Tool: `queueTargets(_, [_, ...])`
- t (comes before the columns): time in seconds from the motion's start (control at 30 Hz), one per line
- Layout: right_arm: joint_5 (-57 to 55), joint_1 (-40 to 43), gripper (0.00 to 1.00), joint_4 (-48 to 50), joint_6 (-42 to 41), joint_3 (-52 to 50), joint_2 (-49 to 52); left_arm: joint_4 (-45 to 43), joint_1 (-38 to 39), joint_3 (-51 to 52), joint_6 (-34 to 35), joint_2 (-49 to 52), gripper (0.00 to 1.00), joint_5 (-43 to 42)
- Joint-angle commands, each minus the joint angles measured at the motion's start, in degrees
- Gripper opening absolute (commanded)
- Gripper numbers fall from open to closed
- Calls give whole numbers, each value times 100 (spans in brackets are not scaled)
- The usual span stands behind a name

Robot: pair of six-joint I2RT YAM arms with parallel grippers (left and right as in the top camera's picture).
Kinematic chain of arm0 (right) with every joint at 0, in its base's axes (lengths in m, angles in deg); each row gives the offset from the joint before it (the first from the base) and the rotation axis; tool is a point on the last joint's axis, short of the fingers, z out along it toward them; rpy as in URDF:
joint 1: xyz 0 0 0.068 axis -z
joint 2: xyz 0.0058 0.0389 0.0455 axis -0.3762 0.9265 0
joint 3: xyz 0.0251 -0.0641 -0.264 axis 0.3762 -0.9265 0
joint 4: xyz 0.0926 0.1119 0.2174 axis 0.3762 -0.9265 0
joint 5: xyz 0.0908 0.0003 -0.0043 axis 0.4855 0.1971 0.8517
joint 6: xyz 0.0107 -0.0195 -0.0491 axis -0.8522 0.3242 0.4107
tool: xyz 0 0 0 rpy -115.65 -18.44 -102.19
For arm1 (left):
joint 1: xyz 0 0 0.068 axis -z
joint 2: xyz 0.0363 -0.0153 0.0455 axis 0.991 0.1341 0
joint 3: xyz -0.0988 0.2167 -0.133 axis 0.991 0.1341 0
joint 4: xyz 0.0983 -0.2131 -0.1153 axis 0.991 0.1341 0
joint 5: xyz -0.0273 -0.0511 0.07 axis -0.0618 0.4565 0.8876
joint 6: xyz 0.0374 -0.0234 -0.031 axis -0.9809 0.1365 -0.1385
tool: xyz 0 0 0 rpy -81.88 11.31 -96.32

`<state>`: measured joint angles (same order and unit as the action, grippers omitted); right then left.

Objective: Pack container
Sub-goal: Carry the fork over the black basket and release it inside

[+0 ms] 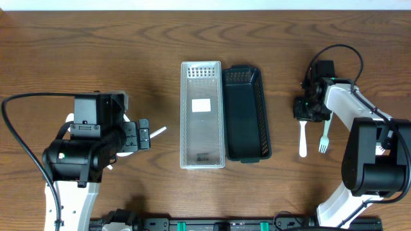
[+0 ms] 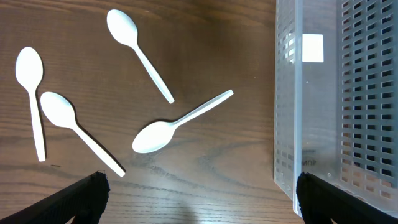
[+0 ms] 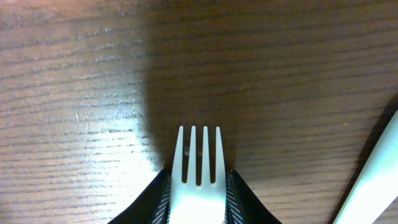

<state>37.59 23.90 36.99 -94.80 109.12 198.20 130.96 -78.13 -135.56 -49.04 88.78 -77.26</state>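
My right gripper has both fingers closed on the white fork's head. The fork would come up with my right gripper if I lifted it now.
A clear perforated container [image 1: 202, 115] and a black one [image 1: 247, 115] lie side by side at the table's middle. My right gripper [image 1: 311, 109] is down at the table on the right, shut on a white fork [image 1: 302, 141] at its head. In the right wrist view the tines [image 3: 198, 199] stick out past both pads of the gripper [image 3: 198, 180]. My left gripper [image 1: 142, 135] is open on the left. In the left wrist view several white spoons [image 2: 155, 137] lie scattered ahead of this gripper [image 2: 202, 186], with nothing between the fingers. The clear container's wall [image 2: 311, 93] stands to the right.
A second white fork [image 1: 325, 138] lies just right of the held one, and its handle [image 3: 373, 180] shows at the right wrist view's edge. One spoon handle [image 1: 158, 131] pokes out beside the left gripper. Both arm bases stand at the near table edge.
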Motion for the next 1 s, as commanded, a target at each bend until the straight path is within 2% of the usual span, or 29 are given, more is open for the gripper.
queueTargets(0.0, [20, 63, 13, 85, 33, -26, 157, 2, -35, -76, 35, 22, 98, -22])
queueTargets(0.07, [20, 57, 7, 129, 33, -24, 155, 2, -35, -76, 35, 20, 98, -22])
queueTargets(0.23, [20, -68, 5, -304, 31, 358, -48, -2, -35, -76, 33, 22, 98, -22])
queueTargets(0.37, [20, -350, 6, -1093, 13, 1222, -557, -4, -35, -76, 33, 22, 98, -20])
queueTargets(0.5, [24, -846, 5, -1777, -496, 2295, -1161, -2, -35, -76, 35, 22, 98, -20])
queueTargets(0.63, [24, -1493, 7, -2035, -927, 2983, -1488, -2, -35, -76, 33, 22, 98, -20])
queueTargets(0.77, [20, -2168, 7, -2037, -1392, 3038, -1532, -2, -35, -76, 33, 22, 98, -20])
queueTargets(0.97, [22, -2754, 7, -2011, -1840, 2535, -999, -2, -35, -76, 31, 22, 98, -20])
